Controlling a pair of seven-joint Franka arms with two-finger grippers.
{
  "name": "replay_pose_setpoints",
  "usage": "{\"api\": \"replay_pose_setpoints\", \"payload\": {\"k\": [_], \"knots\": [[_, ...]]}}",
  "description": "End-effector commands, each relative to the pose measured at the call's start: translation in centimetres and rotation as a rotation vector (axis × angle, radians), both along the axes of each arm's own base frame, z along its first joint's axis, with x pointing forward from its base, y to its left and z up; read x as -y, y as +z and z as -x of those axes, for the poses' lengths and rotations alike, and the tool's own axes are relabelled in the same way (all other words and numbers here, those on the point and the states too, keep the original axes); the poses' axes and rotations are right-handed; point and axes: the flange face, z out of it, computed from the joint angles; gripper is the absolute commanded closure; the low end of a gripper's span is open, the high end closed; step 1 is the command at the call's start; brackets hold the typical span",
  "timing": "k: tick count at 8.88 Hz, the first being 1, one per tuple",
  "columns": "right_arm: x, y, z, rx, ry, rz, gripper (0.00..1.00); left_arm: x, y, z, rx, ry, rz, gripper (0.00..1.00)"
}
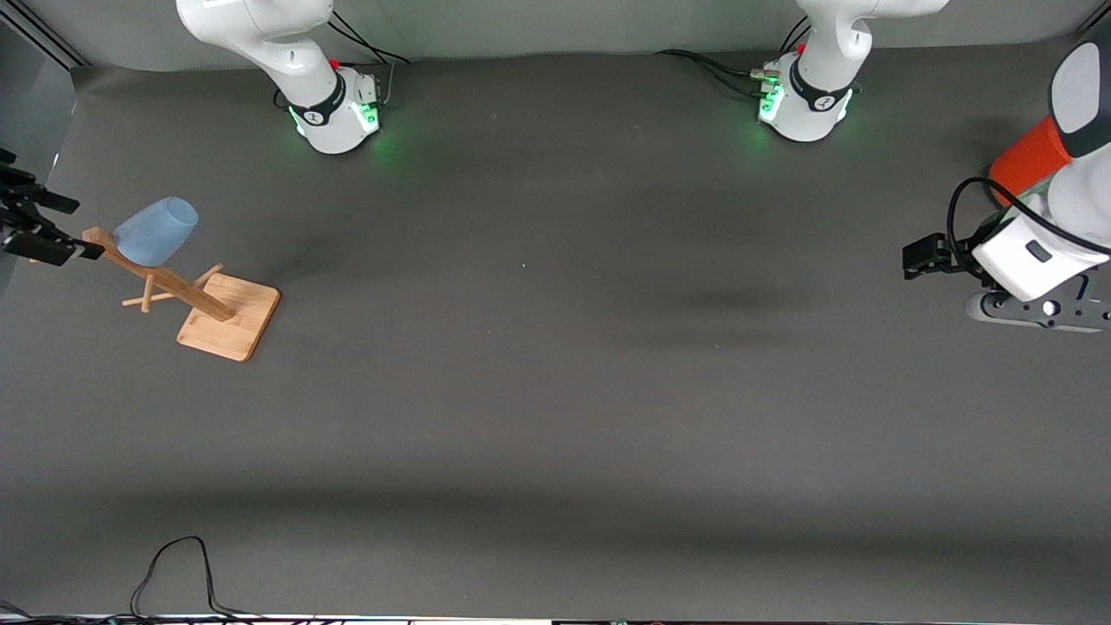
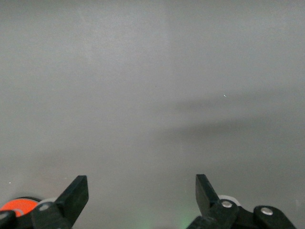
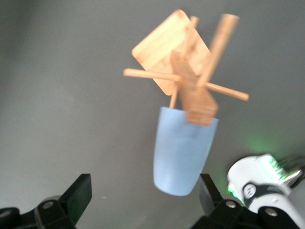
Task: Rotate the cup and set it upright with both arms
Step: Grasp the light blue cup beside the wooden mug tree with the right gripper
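I should next use my right gripper to grab the pale-blue cup by its side near its narrower base (image 1: 171, 220) (image 3: 177, 171), so the cup's rim stays free for turning the cup upright.
The pale-blue cup (image 1: 156, 230) hangs mouth-down and tilted on a peg of a wooden rack (image 1: 230, 317) at the right arm's end of the table. In the right wrist view the cup (image 3: 183, 150) shows its narrower base toward the camera, with the rack (image 3: 167, 52) past it. My right gripper (image 1: 74, 227) is open and empty beside the rack's top, close to the cup without touching it; it also shows in its wrist view (image 3: 143, 195). My left gripper (image 1: 924, 258) is open and empty over bare table at the left arm's end, as its wrist view (image 2: 142, 193) shows.
An orange-red can (image 1: 1028, 161) stands at the left arm's end, partly hidden by the left arm; a bit of it shows in the left wrist view (image 2: 16, 206). A black cable (image 1: 174, 573) lies at the table's edge nearest the camera. The table (image 1: 555, 347) is dark grey.
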Motion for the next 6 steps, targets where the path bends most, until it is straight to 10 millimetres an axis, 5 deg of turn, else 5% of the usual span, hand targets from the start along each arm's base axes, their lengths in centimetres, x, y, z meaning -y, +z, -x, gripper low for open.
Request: {"api": "replay_pose_setpoints", "payload": {"k": [1, 4, 6], "knots": [[1.4, -3.1, 2.3, -0.053, -0.126, -0.072, 0.0, 0.1, 0.2, 1.0, 0.017, 0.007, -0.013, 0.0], [1.6, -7.5, 4.5, -0.072, -0.186, -0.113, 0.0, 0.0, 0.1, 0.9, 0.015, -0.001, -0.012, 0.0], [1.1, -8.8, 5.0, -0.09, -0.215, -0.116, 0.0, 0.0, 0.0, 0.9, 0.014, -0.007, -0.012, 0.0]]}}
